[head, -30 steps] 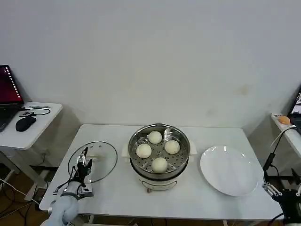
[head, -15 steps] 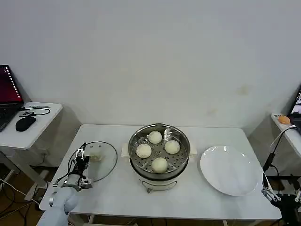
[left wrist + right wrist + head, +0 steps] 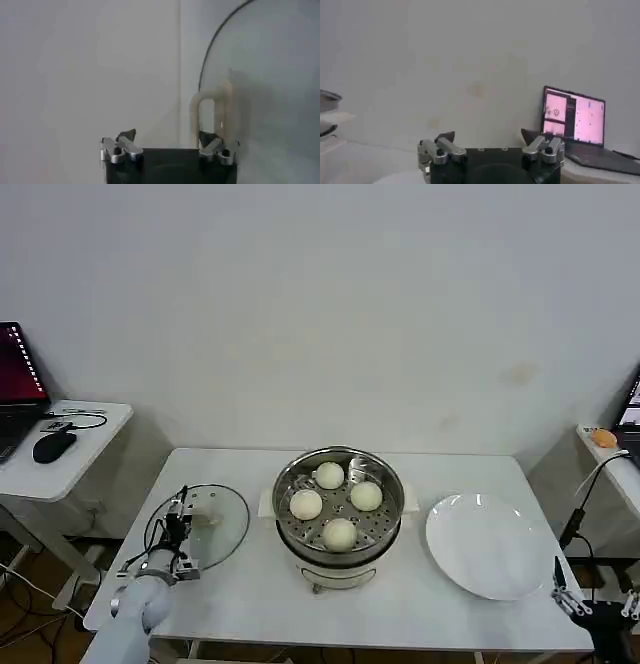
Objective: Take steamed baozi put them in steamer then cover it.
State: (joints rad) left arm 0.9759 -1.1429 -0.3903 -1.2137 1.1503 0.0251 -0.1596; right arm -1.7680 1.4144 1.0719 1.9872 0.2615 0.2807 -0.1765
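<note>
My left gripper grabs the glass lid by its cream handle (image 3: 203,510) (image 3: 210,112) next, so that the lid then covers the steamer with the baozi inside.
The steamer (image 3: 385,536) stands mid-table with several cream-white baozi (image 3: 306,504) on its perforated tray. The cover (image 3: 222,524), a clear glass lid, lies flat on the table to the steamer's left. My left gripper (image 3: 180,510) hovers open over the cover's near-left part. In the left wrist view the left gripper (image 3: 170,144) has its jaws wide apart, and the cover's cream handle (image 3: 210,112) stands just ahead of one finger, with its grip bar between the two. My right gripper (image 3: 590,609) hangs open beyond the table's right front corner, holding nothing (image 3: 490,142).
A flat white plate (image 3: 490,544) lies to the right of the steamer. A side table (image 3: 95,424) with a mouse and a laptop stands at the far left. Another laptop (image 3: 575,120) sits on a surface at the right.
My left gripper has crept forward over the cover towards its handle. My right gripper has sunk lower and moved left, in towards the table's right corner.
</note>
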